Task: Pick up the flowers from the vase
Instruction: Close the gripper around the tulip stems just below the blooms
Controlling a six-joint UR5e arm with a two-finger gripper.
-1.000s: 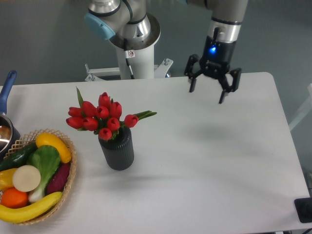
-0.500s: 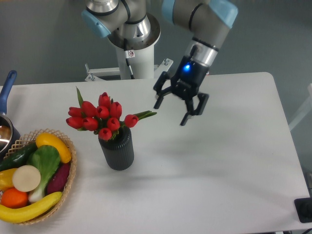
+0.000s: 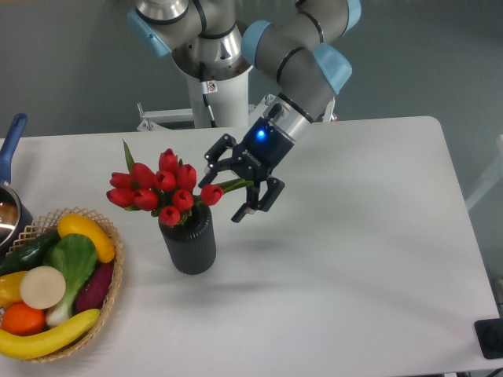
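I should next use my gripper to grab the flowers by their side with the green leaf [image 3: 233, 184] and take them out of the vase [image 3: 189, 239].
A bunch of red tulips, the flowers [image 3: 161, 188], stands upright in the dark grey ribbed vase [image 3: 189, 239] left of the table's middle. One green leaf [image 3: 236, 185] sticks out to the right. My gripper [image 3: 222, 198] is tilted toward the bunch from the right, open, its fingers on either side of that leaf and close to the rightmost tulip. Nothing is held between the fingers.
A wicker basket [image 3: 116, 271] with fruit and vegetables sits at the front left. A pot with a blue handle [image 3: 11, 141] is at the left edge. The robot base [image 3: 216, 82] stands behind the table. A dark object [image 3: 491, 338] lies at the right front corner.
The gripper has swung from the back right of the table leftward and down to the flowers, tilting toward them. The flowers and vase have not moved.
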